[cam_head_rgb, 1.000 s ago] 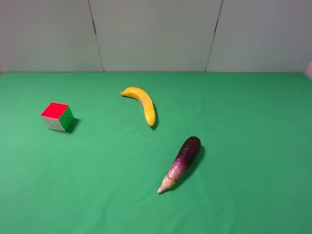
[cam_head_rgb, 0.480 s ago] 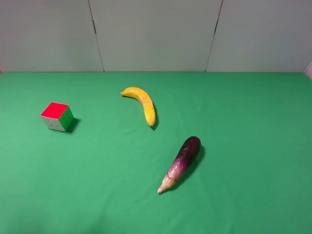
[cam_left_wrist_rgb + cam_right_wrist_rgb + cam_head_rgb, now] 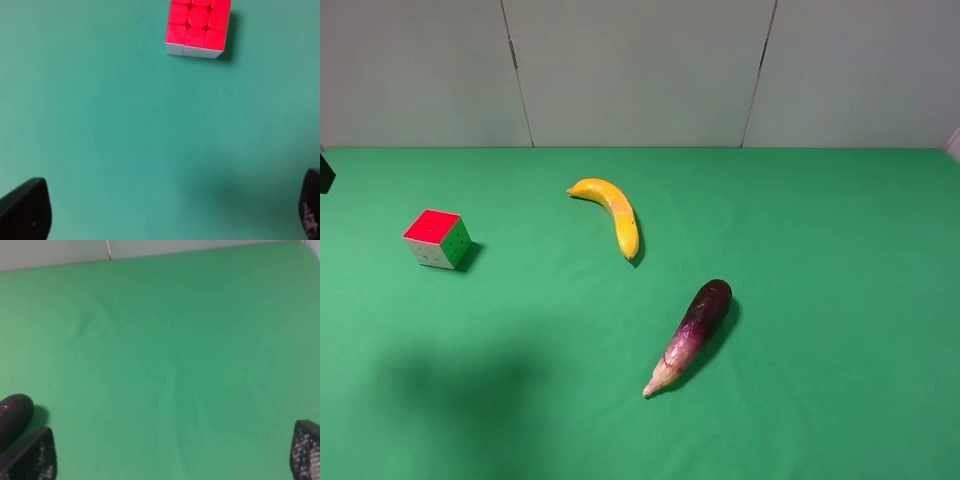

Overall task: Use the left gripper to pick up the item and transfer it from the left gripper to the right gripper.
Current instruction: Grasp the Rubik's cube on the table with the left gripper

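Observation:
The left gripper should grab the puzzle cube's green side [image 3: 455,243] and the side opposite it next, so the puzzle cube's white side [image 3: 431,254] stays free for the right gripper.
The puzzle cube [image 3: 438,238] sits on the green table at the left, red face up, green and white sides showing. In the left wrist view the cube [image 3: 197,27] lies ahead of my left gripper [image 3: 167,215], which is open and empty with its fingertips [image 3: 25,212] wide apart and well short of the cube. A black bit of the left arm [image 3: 325,172] shows at the left edge of the high view. My right gripper [image 3: 167,455] is open and empty above bare cloth; it is not seen in the high view.
A yellow banana [image 3: 615,213] lies mid-table. A purple aubergine [image 3: 692,332] lies right of centre; its dark end [image 3: 14,417] shows beside a right fingertip [image 3: 31,457]. A grey panelled wall [image 3: 640,70] stands behind the green table [image 3: 840,250].
A black bit of the left arm has come into view at the left edge, and a shadow has spread over the table's lower left. The cube, banana and aubergine have not moved.

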Controlling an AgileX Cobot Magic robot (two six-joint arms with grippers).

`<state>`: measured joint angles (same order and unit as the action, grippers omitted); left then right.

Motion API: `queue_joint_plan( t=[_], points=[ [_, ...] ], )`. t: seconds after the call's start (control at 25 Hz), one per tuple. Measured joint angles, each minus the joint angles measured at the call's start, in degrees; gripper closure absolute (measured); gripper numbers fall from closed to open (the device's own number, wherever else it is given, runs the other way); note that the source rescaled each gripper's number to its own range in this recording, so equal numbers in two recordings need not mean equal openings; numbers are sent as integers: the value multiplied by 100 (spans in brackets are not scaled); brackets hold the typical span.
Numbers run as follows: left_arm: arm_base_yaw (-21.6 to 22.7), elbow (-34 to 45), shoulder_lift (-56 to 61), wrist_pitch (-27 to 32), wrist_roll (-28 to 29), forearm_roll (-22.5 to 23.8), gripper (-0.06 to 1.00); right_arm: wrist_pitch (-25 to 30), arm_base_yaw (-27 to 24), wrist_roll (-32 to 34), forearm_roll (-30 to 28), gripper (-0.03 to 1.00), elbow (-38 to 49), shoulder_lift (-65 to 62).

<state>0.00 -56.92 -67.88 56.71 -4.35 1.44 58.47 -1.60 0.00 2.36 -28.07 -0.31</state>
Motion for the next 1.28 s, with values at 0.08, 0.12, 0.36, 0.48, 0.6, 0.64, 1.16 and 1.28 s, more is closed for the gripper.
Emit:
queue_joint_plan(
  t=[0.08,0.12,0.36,0.48,0.6,0.64,1.16,1.28],
  points=[
    [0,-111,-401,-75,53,-11,-5,0,0,0,0,-3,0,0],
    [0,-161,-608,-132,93,-13,-5,0,0,0,0,-3,0,0],
    [0,-247,-1618,-673,189,-60,-6,0,0,0,0,-3,0,0],
    [0,-247,-2057,-979,191,-67,-6,0,0,0,0,-3,0,0],
    [0,-247,-2404,-1270,191,-67,-6,0,0,0,0,-3,0,0],
    [0,-247,-2492,-1353,195,-67,-6,0,0,0,0,-3,0,0],
    [-371,-423,-3535,-2087,299,-75,-6,0,0,0,0,-3,0,0],
    [-468,-524,-3736,-2126,299,-40,-6,0,0,0,0,-3,0,0]
  ],
)
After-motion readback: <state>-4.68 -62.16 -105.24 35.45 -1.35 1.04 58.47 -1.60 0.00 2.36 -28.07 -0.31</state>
